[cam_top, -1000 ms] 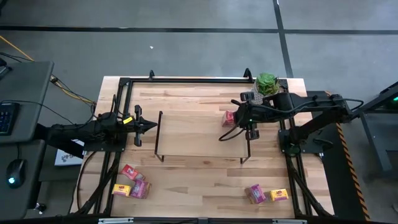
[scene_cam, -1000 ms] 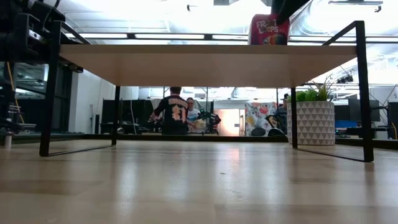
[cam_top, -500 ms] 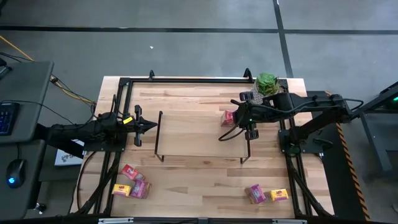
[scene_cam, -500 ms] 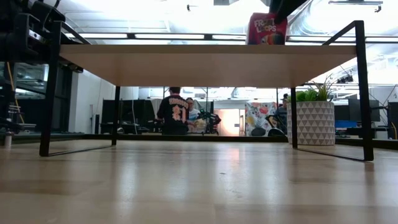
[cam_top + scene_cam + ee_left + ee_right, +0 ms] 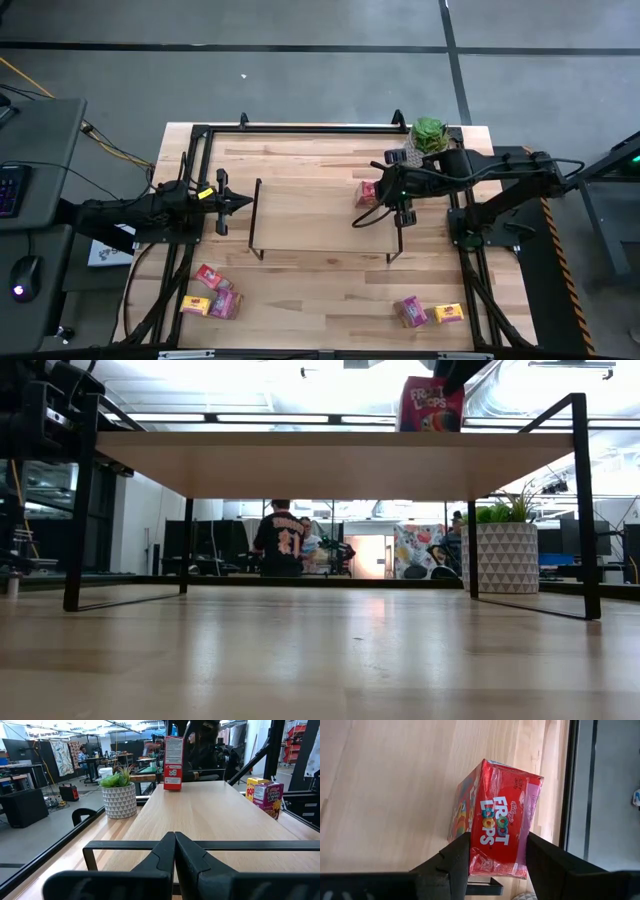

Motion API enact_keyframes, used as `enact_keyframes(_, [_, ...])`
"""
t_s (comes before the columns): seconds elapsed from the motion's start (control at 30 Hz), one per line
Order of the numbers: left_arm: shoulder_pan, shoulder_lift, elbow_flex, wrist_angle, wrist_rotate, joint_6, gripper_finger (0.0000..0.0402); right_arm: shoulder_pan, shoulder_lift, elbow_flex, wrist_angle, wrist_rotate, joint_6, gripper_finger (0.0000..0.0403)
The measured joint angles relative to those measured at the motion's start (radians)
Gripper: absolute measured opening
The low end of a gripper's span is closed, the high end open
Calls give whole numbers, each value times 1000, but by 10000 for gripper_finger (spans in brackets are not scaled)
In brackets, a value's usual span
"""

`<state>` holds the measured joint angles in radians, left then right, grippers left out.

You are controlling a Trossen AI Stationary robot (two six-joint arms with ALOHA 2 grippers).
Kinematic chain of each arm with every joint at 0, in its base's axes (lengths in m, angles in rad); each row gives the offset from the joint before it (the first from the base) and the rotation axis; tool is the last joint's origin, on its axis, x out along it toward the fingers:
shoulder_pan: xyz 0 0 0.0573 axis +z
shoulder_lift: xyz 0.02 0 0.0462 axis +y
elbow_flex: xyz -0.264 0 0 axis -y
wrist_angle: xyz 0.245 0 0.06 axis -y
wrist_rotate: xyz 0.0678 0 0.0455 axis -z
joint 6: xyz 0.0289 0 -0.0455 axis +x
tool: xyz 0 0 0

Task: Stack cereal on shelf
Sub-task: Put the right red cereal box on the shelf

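Observation:
The red box (image 5: pixel 366 194) has its bottom end on the shelf's board (image 5: pixel 310 215), so my right gripper opens next, and the box would stand.
The shelf (image 5: pixel 320 215) is a light-wood board on black wire legs in the middle of the table. A red cereal box (image 5: pixel 367 190) stands upright on its far right part, also seen from the low view (image 5: pixel 432 407) and the left wrist view (image 5: pixel 173 762). My right gripper (image 5: pixel 495 862) is shut on it from above. My left gripper (image 5: pixel 245 203) is shut and level, just off the shelf's left end, touching nothing. Other cereal boxes lie on the tabletop near the front edge: red (image 5: pixel 207 275), yellow (image 5: pixel 195 305) and magenta (image 5: pixel 226 303) at the left. My right gripper pinches the red box's two opposite side faces (image 5: pixel 470 845) between its two fingers, near the box's upper end. The fingers (image 5: pixel 547 862) come slanting down from the table's right. The box is upright, its bottom end (image 5: pixel 432 430) at the shelf's top board.
A potted green plant (image 5: pixel 430 133) stands at the table's far right corner, close behind my right arm. A magenta box (image 5: pixel 411 311) and a yellow box (image 5: pixel 449 313) lie near the front right. People stand in the room behind (image 5: pixel 280 540).

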<state>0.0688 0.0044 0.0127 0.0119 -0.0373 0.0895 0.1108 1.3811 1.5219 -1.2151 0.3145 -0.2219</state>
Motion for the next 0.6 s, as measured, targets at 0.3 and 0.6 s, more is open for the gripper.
enact_keyframes(0.3, [0, 0, 0, 0, 0, 0, 3, 0, 0, 0, 0, 15, -5, 161])
enact_keyframes(0.6, [0, 0, 0, 0, 0, 0, 3, 0, 0, 1, 0, 14, -4, 161])
